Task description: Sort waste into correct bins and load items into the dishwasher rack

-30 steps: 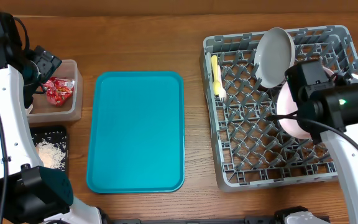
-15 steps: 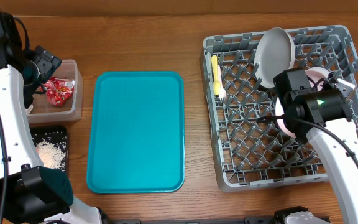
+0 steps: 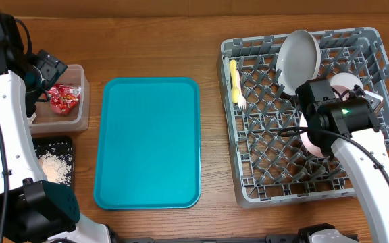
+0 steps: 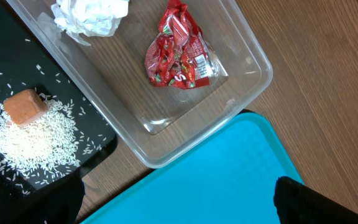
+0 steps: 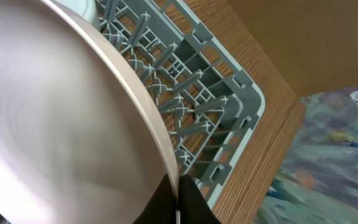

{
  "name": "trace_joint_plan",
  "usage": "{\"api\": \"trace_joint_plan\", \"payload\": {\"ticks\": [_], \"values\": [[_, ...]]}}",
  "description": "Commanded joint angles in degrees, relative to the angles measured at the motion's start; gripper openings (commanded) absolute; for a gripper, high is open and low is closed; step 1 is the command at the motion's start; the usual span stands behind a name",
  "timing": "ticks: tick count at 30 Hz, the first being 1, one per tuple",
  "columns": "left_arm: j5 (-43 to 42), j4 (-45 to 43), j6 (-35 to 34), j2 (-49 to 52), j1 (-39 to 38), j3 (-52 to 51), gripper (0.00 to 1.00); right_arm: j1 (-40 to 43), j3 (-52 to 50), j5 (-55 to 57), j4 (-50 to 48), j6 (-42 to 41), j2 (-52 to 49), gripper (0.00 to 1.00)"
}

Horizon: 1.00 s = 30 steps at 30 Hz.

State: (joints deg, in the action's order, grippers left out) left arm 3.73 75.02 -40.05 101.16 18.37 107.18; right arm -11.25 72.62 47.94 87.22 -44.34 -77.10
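Observation:
The pale pink plate (image 3: 308, 135) is on edge inside the rack, pegs close beside it, and would land there, so my right gripper opens next.
My right gripper (image 5: 179, 194) is shut on the rim of a pale pink plate (image 5: 61, 112), held on edge over the right half of the grey dishwasher rack (image 3: 262, 169). From overhead the plate (image 3: 308, 135) shows only partly under the right arm. In the rack, a white plate (image 3: 298, 59) stands at the back and a yellow spoon (image 3: 234, 81) lies at the left edge. My left gripper (image 4: 179, 205) hangs open over the clear tub (image 4: 253, 56), which holds a red wrapper (image 4: 179, 56) and a white napkin (image 4: 92, 15). The black tray (image 4: 107, 143) holds rice (image 4: 30, 134) and an orange cube (image 4: 25, 106).
A flat teal tray (image 3: 147, 142) lies in the middle of the wooden table, between the bins and the rack. A small white round dish (image 3: 347, 81) sits in the rack just behind the right arm. The rack's upright pegs (image 5: 185, 93) stand close beside the held plate.
The right arm has moved down, carrying the pink plate with it. The left arm and the bins have not moved.

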Motion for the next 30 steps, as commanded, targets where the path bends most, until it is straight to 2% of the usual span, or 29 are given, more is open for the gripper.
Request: {"api": "trace_joint_plan", "payload": {"ticks": [1,13,19,27,29,30], "values": [[0.74,-0.09,0.22,0.00,-0.02,-0.11,1.00,0.07,-0.02,0.07,0.11,-0.59,0.52,0.04],[0.74,-0.09,0.22,0.00,-0.02,-0.09,1.00,-0.04,-0.02,-1.51,0.48,-0.59,0.52,0.04],[0.76,-0.09,0.22,0.00,-0.02,-0.09,1.00,-0.04,-0.02,-0.92,0.28,-0.15,0.52,0.17],[0.76,-0.09,0.22,0.00,-0.02,-0.11,1.00,-0.04,0.33,-0.22,-0.17,-0.20,0.55,0.25],[0.76,-0.09,0.22,0.00,-0.02,-0.11,1.00,-0.02,1.05,-0.22,-0.13,-0.20,0.55,0.43],[0.76,-0.09,0.22,0.00,-0.02,-0.11,1.00,-0.02,1.49,-0.22,-0.13,-0.20,0.55,0.63]]}}
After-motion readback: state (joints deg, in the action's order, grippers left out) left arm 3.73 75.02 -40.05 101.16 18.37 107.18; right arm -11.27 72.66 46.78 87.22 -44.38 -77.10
